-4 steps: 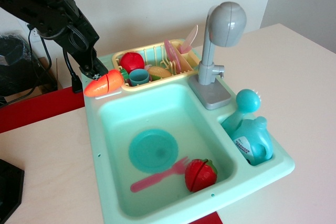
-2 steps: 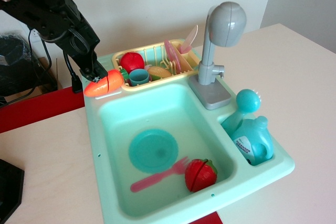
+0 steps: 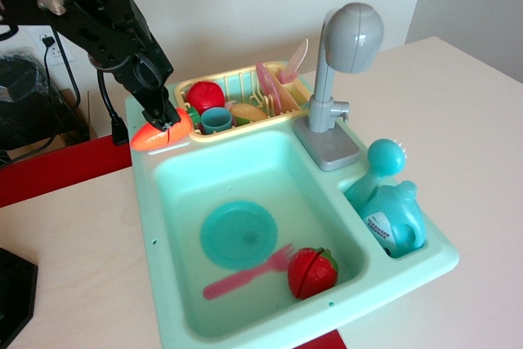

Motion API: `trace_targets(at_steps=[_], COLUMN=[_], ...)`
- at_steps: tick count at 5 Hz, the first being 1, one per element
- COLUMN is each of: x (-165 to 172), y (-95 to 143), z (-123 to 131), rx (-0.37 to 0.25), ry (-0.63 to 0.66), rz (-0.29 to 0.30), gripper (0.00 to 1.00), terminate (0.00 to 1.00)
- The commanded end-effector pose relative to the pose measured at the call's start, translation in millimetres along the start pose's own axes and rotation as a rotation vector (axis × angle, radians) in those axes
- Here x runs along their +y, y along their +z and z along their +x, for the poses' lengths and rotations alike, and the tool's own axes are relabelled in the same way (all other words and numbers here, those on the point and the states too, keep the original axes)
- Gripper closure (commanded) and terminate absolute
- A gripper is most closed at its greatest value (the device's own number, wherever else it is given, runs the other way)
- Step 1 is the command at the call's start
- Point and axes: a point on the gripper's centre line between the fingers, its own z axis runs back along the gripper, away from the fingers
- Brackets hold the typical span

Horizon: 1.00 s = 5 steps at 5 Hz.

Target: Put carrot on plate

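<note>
Next, my gripper grabs the carrot by its thick body near the green top point(image 3: 175, 127) to put the orange carrot on the plate point(image 3: 239, 234).
The orange carrot point(image 3: 158, 136) with a green top lies on the back-left corner of the sink's rim, next to the dish rack. My gripper point(image 3: 162, 117) is right above it, black fingers down at the carrot's top side and standing open around it. The carrot still rests on the rim. The round teal plate point(image 3: 239, 234) lies flat on the bottom of the sink basin, to the front right of the carrot and lower.
A pink fork point(image 3: 249, 274) and a red strawberry point(image 3: 311, 272) lie in the basin point(image 3: 270, 169) beside the plate. The yellow dish rack point(image 3: 237, 100) holds a red fruit, a teal cup and pink plates. A grey tap point(image 3: 339, 79) and a teal bottle point(image 3: 391, 214) stand at the right.
My gripper has moved a little right and down, from over the carrot's left part to over its middle. The carrot has not moved.
</note>
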Motion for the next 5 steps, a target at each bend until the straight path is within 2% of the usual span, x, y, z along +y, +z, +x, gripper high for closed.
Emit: trace_targets(at_steps=[1,3,4,5], x=[2.9,-1.6,-2.9,0.2], y=[-6.3,-18.0,-23.0,-23.9], z=[10.6,6.3,3.6,0.1], rx=[0.016,0.060,0.065,0.021], ry=[0.000,-0.007,-0.008,-0.029], rz=[-0.003,-0.004,0.021,0.065], gripper=[0.00,0.00,0.00,1.00], terminate=[0.00,0.00,0.00,0.00])
